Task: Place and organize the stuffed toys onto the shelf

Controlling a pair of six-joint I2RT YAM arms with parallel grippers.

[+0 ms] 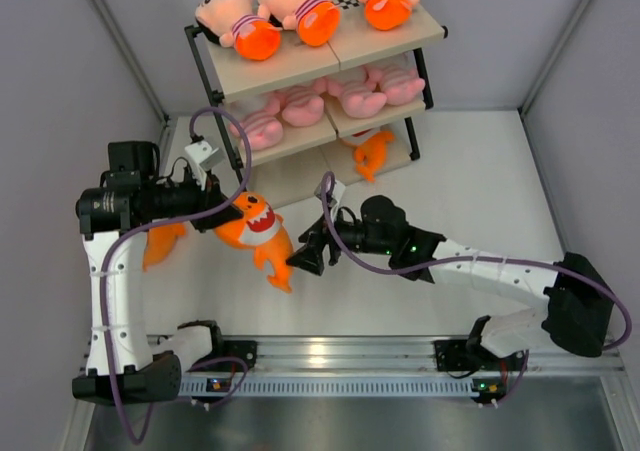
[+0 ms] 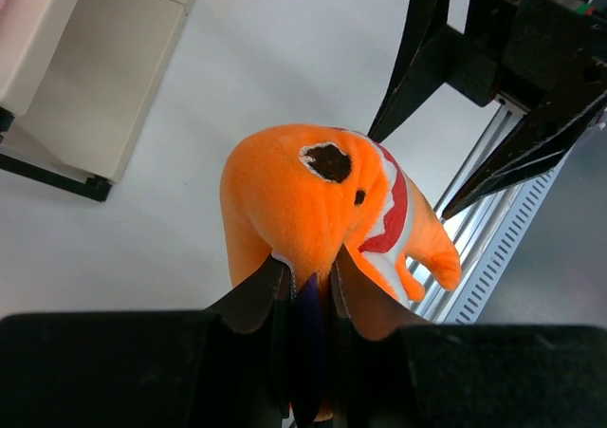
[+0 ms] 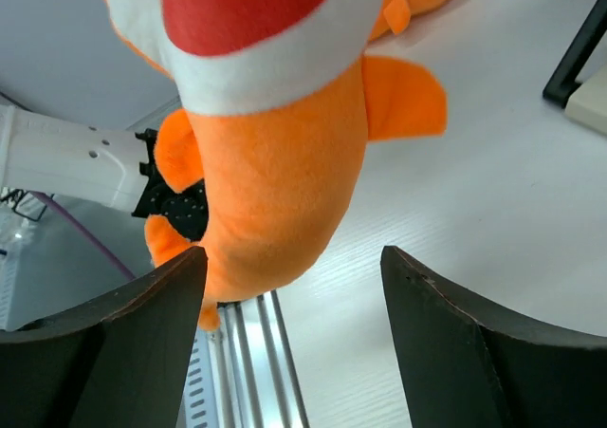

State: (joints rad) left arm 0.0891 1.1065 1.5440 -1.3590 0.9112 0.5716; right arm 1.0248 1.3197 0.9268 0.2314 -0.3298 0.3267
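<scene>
My right gripper's fingers stop short of the shark's lower body [image 1: 270,250], and one finger overlaps its tail [image 1: 278,280]. My right gripper will need to move about 4 cm to the left and about 1 cm down before it closes on the shark.
My left gripper [image 1: 230,216] is shut on the back of an orange shark [image 1: 258,233] and holds it above the table; in the left wrist view the fingers [image 2: 258,295] pinch its plush [image 2: 303,191]. My right gripper [image 1: 302,259] stands open just right of the shark's tail, with the shark's belly [image 3: 275,162] beyond its fingertips and not gripped. The shelf [image 1: 300,66] carries three peach-headed dolls [image 1: 240,21] on top, pink animals [image 1: 365,91] on the middle board, and another orange shark [image 1: 372,153] lower down.
A further orange shark [image 1: 160,243] lies on the table behind the left arm. The shelf's lowest board [image 2: 104,58] is close ahead of the left wrist. The metal rail [image 1: 330,356] runs along the near edge. Grey walls enclose the table.
</scene>
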